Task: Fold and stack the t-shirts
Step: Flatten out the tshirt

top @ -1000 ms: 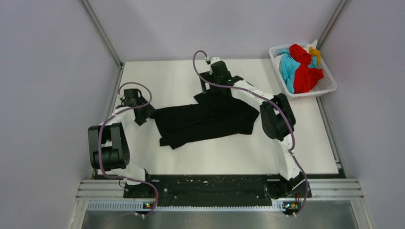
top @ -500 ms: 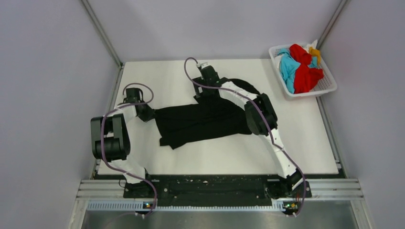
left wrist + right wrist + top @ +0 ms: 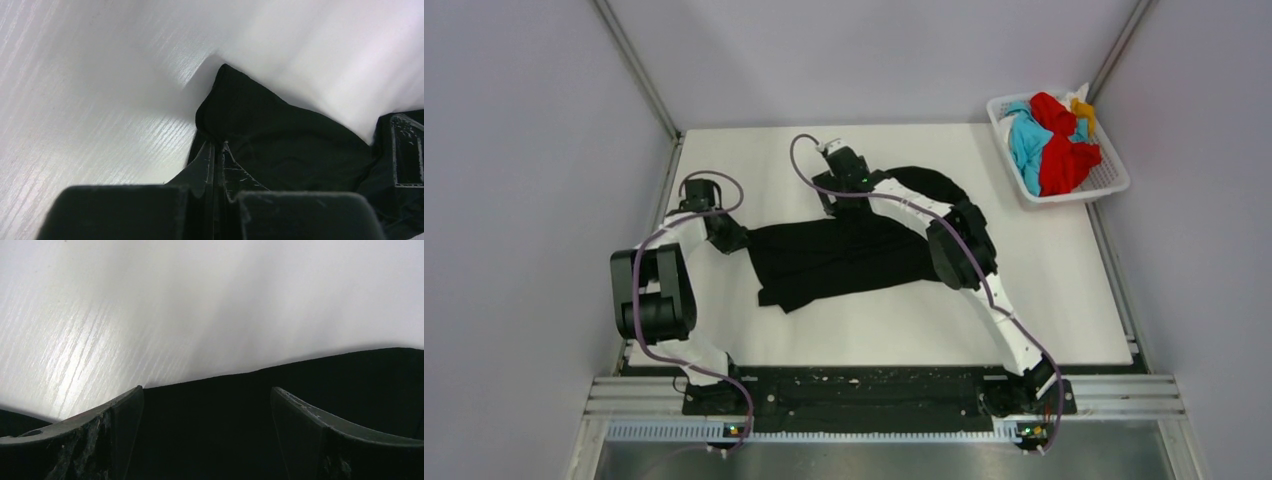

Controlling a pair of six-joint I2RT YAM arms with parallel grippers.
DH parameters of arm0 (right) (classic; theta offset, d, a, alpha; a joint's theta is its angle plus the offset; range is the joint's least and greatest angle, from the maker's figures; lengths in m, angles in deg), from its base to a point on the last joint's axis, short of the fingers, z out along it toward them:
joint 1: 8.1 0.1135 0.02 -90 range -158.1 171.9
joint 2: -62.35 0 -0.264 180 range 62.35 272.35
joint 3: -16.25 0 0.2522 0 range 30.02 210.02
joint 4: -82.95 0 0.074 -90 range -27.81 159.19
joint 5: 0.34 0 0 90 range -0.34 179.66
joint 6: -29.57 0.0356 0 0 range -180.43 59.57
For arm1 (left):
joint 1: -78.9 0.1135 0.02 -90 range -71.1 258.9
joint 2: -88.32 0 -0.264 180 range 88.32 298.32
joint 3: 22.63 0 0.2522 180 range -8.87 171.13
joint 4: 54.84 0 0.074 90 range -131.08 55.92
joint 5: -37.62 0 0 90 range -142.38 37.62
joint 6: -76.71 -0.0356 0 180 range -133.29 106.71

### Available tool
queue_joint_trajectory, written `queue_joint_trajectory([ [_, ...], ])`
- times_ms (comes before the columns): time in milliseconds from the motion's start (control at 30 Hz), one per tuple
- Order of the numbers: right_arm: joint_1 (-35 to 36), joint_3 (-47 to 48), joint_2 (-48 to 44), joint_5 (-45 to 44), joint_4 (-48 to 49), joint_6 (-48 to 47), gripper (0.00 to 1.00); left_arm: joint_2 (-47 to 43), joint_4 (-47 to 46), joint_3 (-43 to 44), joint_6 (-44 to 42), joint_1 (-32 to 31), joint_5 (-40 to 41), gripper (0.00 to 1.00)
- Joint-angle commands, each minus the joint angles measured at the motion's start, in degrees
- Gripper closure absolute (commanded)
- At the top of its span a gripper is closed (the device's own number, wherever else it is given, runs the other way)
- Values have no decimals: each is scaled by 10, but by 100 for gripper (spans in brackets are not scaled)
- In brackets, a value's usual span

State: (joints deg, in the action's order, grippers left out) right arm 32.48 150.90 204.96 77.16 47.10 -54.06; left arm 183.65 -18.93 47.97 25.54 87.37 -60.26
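Note:
The right gripper grabs the black t-shirt's sleeve end [image 3: 209, 389] next, away from the left gripper's pinch, to spread the t-shirt flat for folding.
The large black t-shirt [image 3: 844, 255] lies spread and rumpled across the middle of the white table [image 3: 1064, 300]. My left gripper [image 3: 740, 240] is at the shirt's left edge, and in the left wrist view it [image 3: 218, 146] is shut on a pinched fold of the black t-shirt [image 3: 280, 130]. My right gripper [image 3: 831, 204] hovers at the shirt's far edge. The right wrist view shows that gripper [image 3: 207, 395] open, its fingers [image 3: 125, 412] straddling the black t-shirt [image 3: 350, 375] hem. Red [image 3: 1064, 160], turquoise [image 3: 1027, 140] and orange-yellow [image 3: 1082, 106] t-shirts lie bunched in the basket.
A white lattice basket [image 3: 1074, 198] stands at the table's far right corner. Grey walls and metal rails close in the table on the left, back and right. The arms' bases sit on the black bar [image 3: 864, 385] along the near edge.
The left gripper has gone from open to shut on the shirt's left edge. The right arm has swung leftward along the shirt's far edge, still open.

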Motion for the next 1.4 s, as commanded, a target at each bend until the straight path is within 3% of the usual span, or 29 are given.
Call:
queue_joint_trajectory([
  [0,21,31,2,-16,9,-31,5,-26,30,33,-12,2,4,100],
  [167,32,29,-7,-45,28,-54,5,-43,36,28,-11,2,5,100],
  [533,35,25,5,13,29,-20,6,-67,58,22,-15,2,25,100],
  [667,35,10,11,-33,3,-15,10,-73,60,17,-16,2,30,100],
  [767,34,-20,1,-69,3,-16,18,-76,60,15,-16,2,31,100],
  [833,32,-34,-4,-96,2,-7,29,-79,60,14,-17,2,34,100],
  [1167,-14,-89,-62,-101,55,58,97,-88,62,23,-23,3,35,100],
  [1367,-66,-122,-186,-132,139,63,100,-105,47,76,-19,2,18,100],
])
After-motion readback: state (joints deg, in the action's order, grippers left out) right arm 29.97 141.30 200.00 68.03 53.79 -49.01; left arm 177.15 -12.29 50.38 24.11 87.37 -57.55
